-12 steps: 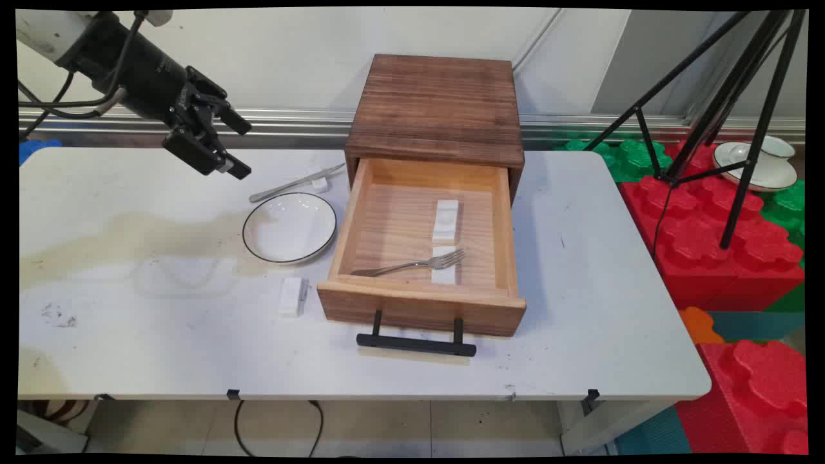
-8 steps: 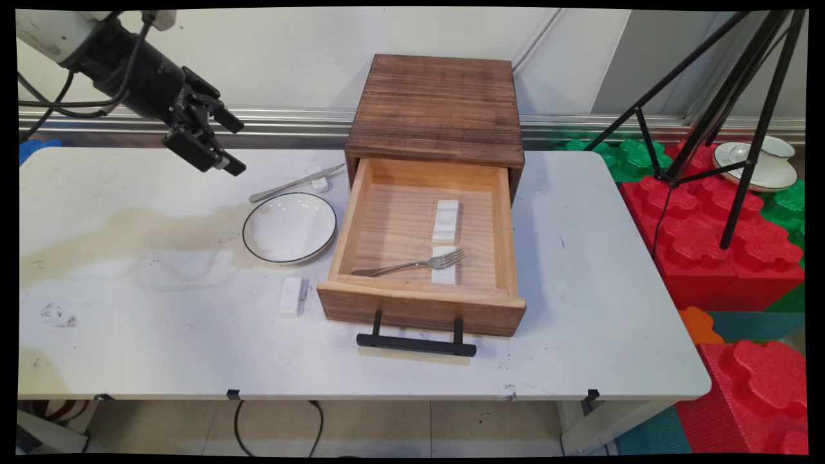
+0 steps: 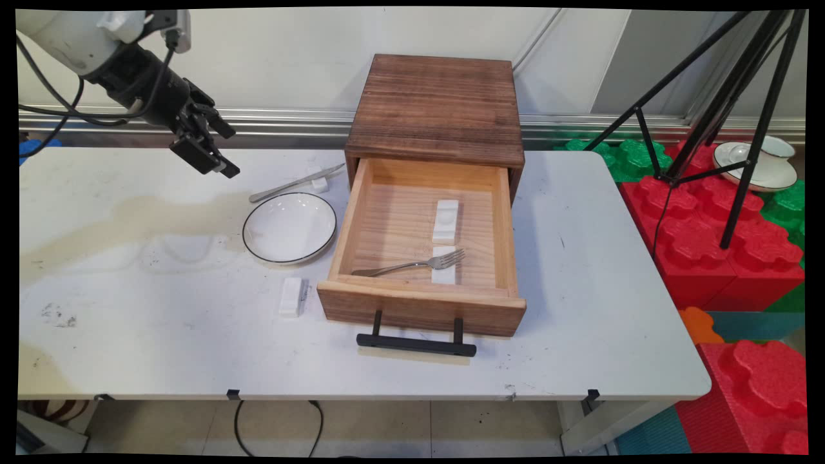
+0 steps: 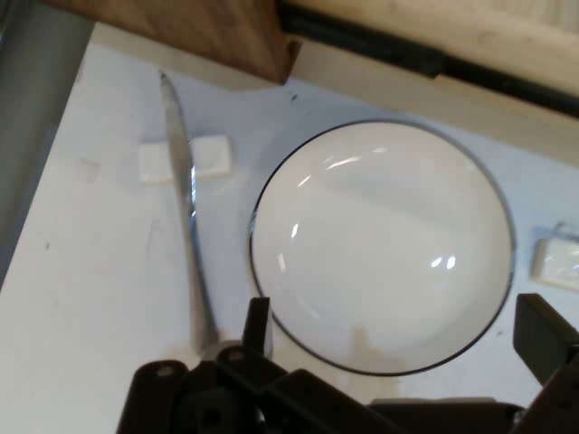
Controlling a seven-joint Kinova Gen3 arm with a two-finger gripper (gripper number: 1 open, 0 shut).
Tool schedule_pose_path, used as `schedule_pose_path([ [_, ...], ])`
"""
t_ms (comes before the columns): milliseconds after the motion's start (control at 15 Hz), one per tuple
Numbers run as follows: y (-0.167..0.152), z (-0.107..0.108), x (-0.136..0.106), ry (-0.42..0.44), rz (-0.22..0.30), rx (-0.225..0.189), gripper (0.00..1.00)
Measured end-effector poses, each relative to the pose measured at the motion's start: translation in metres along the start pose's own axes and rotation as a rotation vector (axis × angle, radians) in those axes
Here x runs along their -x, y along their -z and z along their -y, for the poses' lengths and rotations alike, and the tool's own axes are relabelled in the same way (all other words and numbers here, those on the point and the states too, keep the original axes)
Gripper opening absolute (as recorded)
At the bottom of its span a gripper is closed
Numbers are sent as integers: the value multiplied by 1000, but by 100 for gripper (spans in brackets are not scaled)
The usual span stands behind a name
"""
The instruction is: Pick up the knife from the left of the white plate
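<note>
The metal table knife should go beside the fork (image 3: pixel 412 263) in the open drawer, so my gripper will grab the knife by its handle (image 3: pixel 272 192) next.
My gripper (image 3: pixel 230 152) hangs open above the table's back left, holding nothing. Nearest to it lies a knife (image 3: pixel 296 183), whose blade end rests on a small white block (image 3: pixel 318 182). Just in front of the knife sits a white plate with a black rim (image 3: pixel 289 227). In the hand view the plate (image 4: pixel 380 244) shows between the open gripper (image 4: pixel 398 334), with the knife (image 4: pixel 185 235) and its block (image 4: pixel 213 155) to the left. A wooden cabinet (image 3: pixel 438 106) has its drawer (image 3: pixel 419 312) pulled out. Inside lies a fork (image 3: pixel 412 263) with its tines on a white rest (image 3: pixel 443 276).
A second white block (image 3: pixel 446 220) lies in the drawer, and another (image 3: pixel 292 296) on the table left of the drawer front. The arm's brownish shadow (image 3: pixel 129 232) spreads over the table's left. Right of the table stand a black tripod (image 3: pixel 728 96), red foam blocks (image 3: pixel 722 245) and a cup and saucer (image 3: pixel 760 164).
The gripper has drawn slightly down and back towards the left, staying open. Nothing on the table has moved.
</note>
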Motion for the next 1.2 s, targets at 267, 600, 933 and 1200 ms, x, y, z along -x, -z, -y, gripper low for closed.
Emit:
schedule_pose_path([
  [267,-22,20,8,8,38,-15,100],
  [600,-55,46,11,23,74,-40,100],
  [933,-84,67,9,30,94,-57,100],
  [1200,-109,83,8,24,113,-60,100],
])
